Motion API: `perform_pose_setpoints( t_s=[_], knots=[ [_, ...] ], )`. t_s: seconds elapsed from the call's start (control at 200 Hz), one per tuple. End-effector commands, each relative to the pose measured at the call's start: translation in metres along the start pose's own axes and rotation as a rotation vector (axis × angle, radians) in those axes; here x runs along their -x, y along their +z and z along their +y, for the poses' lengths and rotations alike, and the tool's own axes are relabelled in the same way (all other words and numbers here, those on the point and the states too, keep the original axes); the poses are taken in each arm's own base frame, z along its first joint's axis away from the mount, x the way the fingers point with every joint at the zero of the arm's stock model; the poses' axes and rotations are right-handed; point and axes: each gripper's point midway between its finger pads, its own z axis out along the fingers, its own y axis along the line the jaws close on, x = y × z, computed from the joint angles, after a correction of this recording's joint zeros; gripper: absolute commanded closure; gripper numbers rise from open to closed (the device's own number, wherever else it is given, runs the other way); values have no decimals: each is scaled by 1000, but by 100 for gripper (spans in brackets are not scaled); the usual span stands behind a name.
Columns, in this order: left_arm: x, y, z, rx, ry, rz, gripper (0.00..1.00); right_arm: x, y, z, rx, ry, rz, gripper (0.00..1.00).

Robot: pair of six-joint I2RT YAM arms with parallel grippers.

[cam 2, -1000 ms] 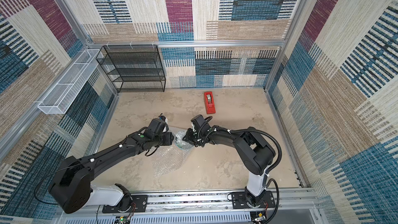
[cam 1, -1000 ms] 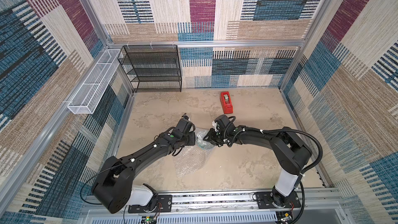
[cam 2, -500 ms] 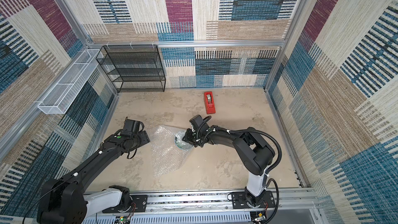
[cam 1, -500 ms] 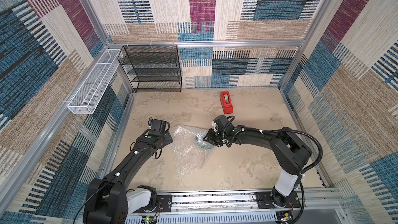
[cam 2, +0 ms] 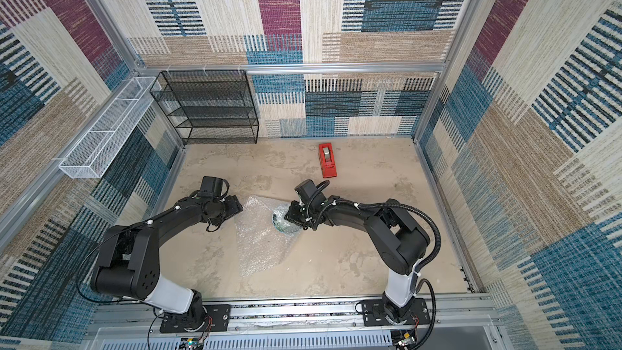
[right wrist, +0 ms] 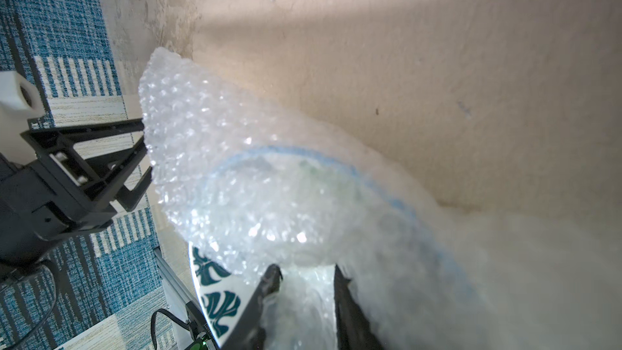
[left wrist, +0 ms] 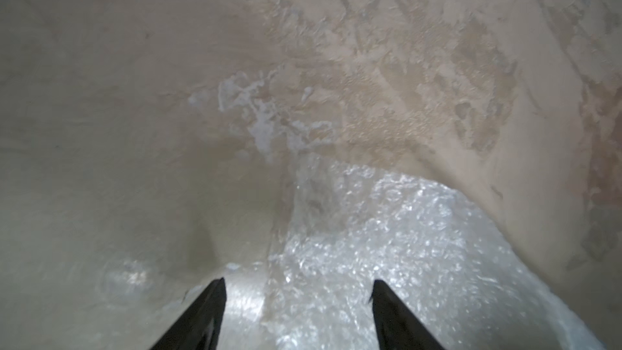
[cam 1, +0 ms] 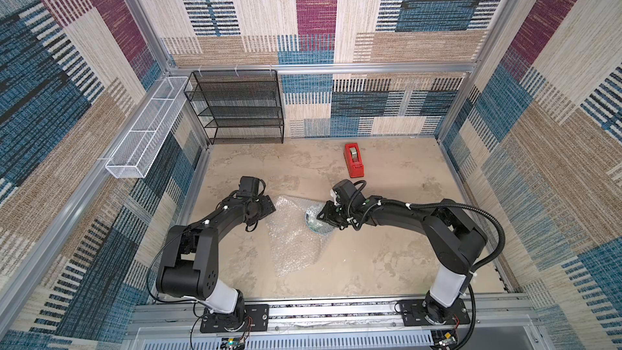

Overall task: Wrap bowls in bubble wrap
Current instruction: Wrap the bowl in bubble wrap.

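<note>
The bubble wrap has to fold over the bowl (cam 1: 314,223) to wrap the bowl, so my left gripper needs to grab the bubble wrap's free edge near its far corner next.
The bowl (cam 1: 314,223) (cam 2: 281,221), white with dark green leaves (right wrist: 218,301), sits upright on its base at the middle of the floor. The clear bubble wrap (cam 1: 292,244) (cam 2: 259,247) lies partly under it, and a flap (right wrist: 208,149) covers its inside. My right gripper (cam 1: 324,217) (right wrist: 305,269) is shut on the bowl's rim, with wrap caught in the grip. Just left of the sheet's far corner, my left gripper (cam 1: 269,205) (left wrist: 298,282) is open and holds nothing; bubble wrap (left wrist: 387,247) lies beneath its fingertips.
A red tape dispenser (cam 1: 353,159) sits behind the bowl toward the back wall. At the back left stands a black mesh shelf (cam 1: 240,107), and a white wire basket (cam 1: 144,129) hangs on the left wall.
My left gripper opened, let go of the bubble wrap and drew back to the left. The flap it held dropped back and spread leftward. The right gripper and bowl stayed put.
</note>
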Motion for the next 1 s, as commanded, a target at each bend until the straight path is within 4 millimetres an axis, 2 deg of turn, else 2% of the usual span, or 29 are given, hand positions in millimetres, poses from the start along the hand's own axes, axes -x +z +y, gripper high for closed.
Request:
perform_pose_setpoints(
  t_s=[0.0, 0.195, 0.321, 0.496, 0.571, 0.801, 0.892, 0.992],
  knots=[
    [11, 7, -15, -57, 30, 4, 27, 1, -1, -3, -18, -3, -14, 69],
    [9, 25, -12, -31, 31, 40, 28, 2, -1, -4, -24, -3, -19, 69],
    [3, 33, -12, -42, 35, 70, 32, 1, 2, -6, -28, -1, -13, 69],
    [-5, 38, -13, -56, 37, 97, 51, 3, 1, -5, -30, -5, -18, 69],
    [-5, 34, -13, -59, 40, 95, 61, 3, 1, -5, -32, -6, -19, 69],
    [-1, 20, -17, -77, 51, 72, 80, 2, 4, -5, -37, -8, -14, 69],
    [0, 16, -19, -85, 51, 65, 100, 3, 4, -4, -40, -12, -17, 68],
    [0, 13, -20, -87, 53, 63, 100, 4, 5, -4, -54, -16, -21, 68]
  ],
)
